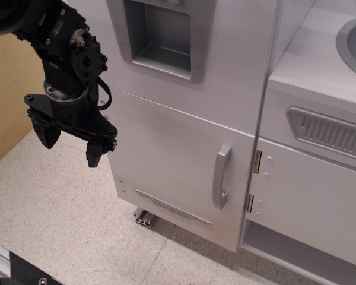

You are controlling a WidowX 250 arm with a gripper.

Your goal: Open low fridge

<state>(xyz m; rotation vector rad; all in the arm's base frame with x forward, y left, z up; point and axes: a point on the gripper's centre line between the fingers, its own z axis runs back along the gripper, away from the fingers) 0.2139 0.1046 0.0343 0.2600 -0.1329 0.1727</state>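
Note:
My gripper is going to open the low fridge (172, 160), so it needs to grab the curved grey handle by its upper part (223, 158) next.
The low fridge (172, 160) is a silver-grey compartment with a large flat door that stands shut. Its curved vertical grey handle (221, 176) is near the door's right edge. A thin embossed strip (172, 206) runs along the door's lower part. My black gripper (71, 144) hangs to the left of the fridge, level with the door's upper left part and well left of the handle. Its two fingers (95, 153) are spread apart and hold nothing.
Above the door is a silver panel with a recessed dispenser (160, 35). To the right stands a white door (308, 196) with brass hinges (253, 181), a vent grille (332, 132) and a sink rim (353, 44). A speckled floor (59, 225) lies below; a wooden wall (9, 89) is at the left.

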